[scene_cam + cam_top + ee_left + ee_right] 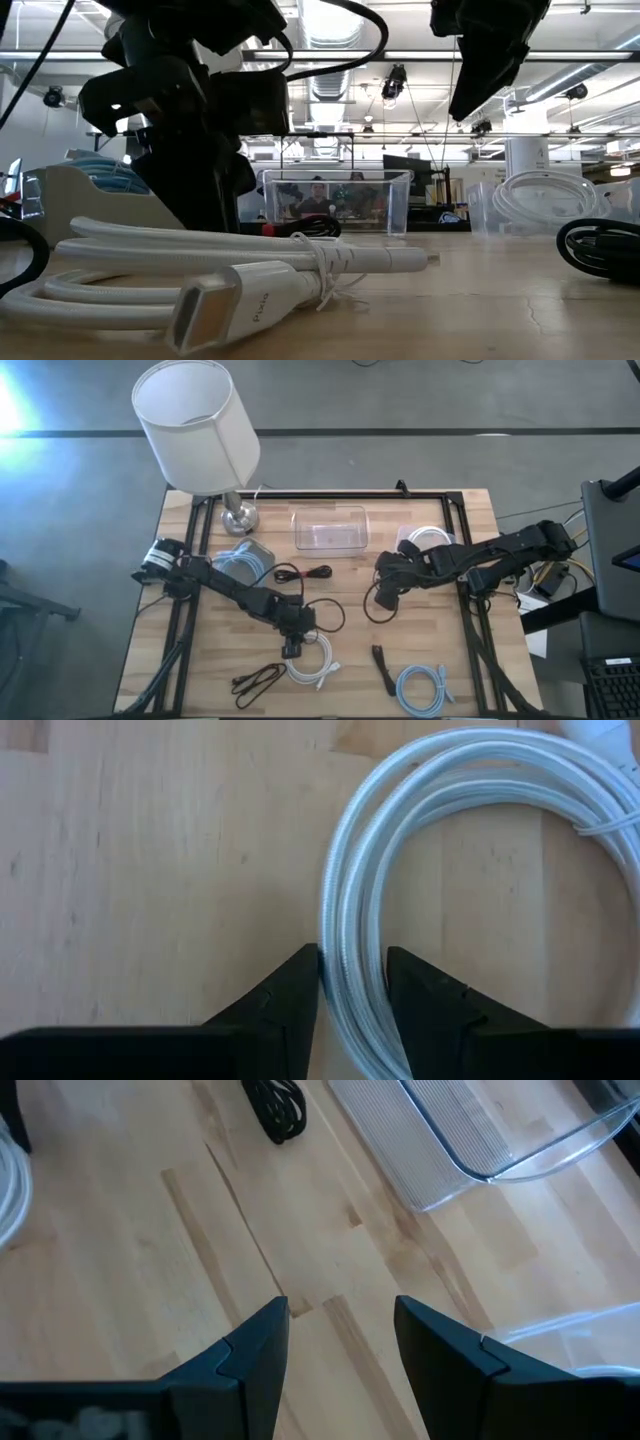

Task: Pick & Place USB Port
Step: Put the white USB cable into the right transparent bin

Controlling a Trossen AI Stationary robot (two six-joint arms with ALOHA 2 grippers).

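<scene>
My right gripper next needs to grab the bundled parts of the white coiled USB cable (pixel 312 665), so it can place the cable in the clear bin (pixel 426 538) beside the clear container.
A white coiled USB cable (pixel 312 665) lies flat on the wooden table near its front middle, tied with a thin tie. Its flat plug (pixel 225 305) points toward the near edge. My left gripper (pixel 352 982) is open and low over the coil, one finger on each side of the coil's bundled strands (pixel 345 920). My right gripper (pixel 340 1330) is open, hanging above bare wood right of the table's middle (pixel 385 592) with nothing between its fingers. My left gripper straddles the coil's strands (pixel 350 975) from above, slanting down, with the fingers across the bundle. The inner edge of one fingertip (pixel 305 975) stands right at the outer strand. I cannot tell whether it touches. The coil lies flat on the table.
A clear plastic container (pixel 330 528) stands at the far middle, with a lamp (pixel 200 430) at the far left. Black cables (pixel 303 573) (pixel 258 680), a light-blue coil (pixel 425 688), a small black stick (pixel 380 665) and a bin of cables (pixel 245 557) lie around.
</scene>
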